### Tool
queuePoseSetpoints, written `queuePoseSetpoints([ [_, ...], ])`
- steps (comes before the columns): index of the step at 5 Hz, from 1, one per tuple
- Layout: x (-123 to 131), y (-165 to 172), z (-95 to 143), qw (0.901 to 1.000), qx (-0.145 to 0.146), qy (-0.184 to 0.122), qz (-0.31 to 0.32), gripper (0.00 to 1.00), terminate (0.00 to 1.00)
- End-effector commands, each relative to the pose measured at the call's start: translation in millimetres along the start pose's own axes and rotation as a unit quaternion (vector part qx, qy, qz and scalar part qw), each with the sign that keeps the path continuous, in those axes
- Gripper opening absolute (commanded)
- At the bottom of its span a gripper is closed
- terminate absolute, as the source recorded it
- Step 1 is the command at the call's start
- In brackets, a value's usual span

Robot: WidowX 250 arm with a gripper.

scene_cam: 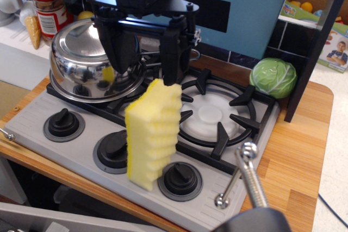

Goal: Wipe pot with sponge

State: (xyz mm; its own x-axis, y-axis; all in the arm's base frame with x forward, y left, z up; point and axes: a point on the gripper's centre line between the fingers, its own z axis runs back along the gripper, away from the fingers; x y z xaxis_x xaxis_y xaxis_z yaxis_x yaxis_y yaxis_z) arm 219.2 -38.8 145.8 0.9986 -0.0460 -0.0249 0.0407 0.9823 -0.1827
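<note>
The robot's gripper needs to wipe the pot [87, 58] with the sponge's ridged body, so it should grab the yellow sponge by its top end [161, 92] next.
The shiny steel pot [87, 58] sits upside down on the stove's back left burner, its wire-loop handle pointing right behind the gripper. The pale yellow ridged sponge [153, 132] stands on end at the stove's front middle, leaning over the knobs. My black gripper [144, 63] is open, fingers pointing down, just above and behind the sponge's top end. Its left finger [120, 52] hangs in front of the pot's right side and its right finger [172, 63] is just above the sponge's top. It holds nothing.
A grey toy stove [49, 145] lies on a wooden counter. A green cabbage ball [273, 77] sits at the back right. A red-lidded jar [49, 6] stands at the back left, a blue bin [255, 9] behind. A metal rod [247, 175] juts up at the front right.
</note>
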Motion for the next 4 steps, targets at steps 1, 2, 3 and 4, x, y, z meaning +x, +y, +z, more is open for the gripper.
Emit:
queuePoseSetpoints([
  [1, 3, -4, 8, 0.9997, 0.013, -0.020, -0.005, 1.00, 0.00],
  [2, 2, -5, -44, 0.9996, 0.016, 0.022, 0.004, 1.00, 0.00],
  [3, 10, 5, -54, 0.9997, 0.019, 0.016, 0.007, 1.00, 0.00],
  [4, 18, 5, -36, 0.9998, 0.000, 0.004, 0.020, 1.00, 0.00],
])
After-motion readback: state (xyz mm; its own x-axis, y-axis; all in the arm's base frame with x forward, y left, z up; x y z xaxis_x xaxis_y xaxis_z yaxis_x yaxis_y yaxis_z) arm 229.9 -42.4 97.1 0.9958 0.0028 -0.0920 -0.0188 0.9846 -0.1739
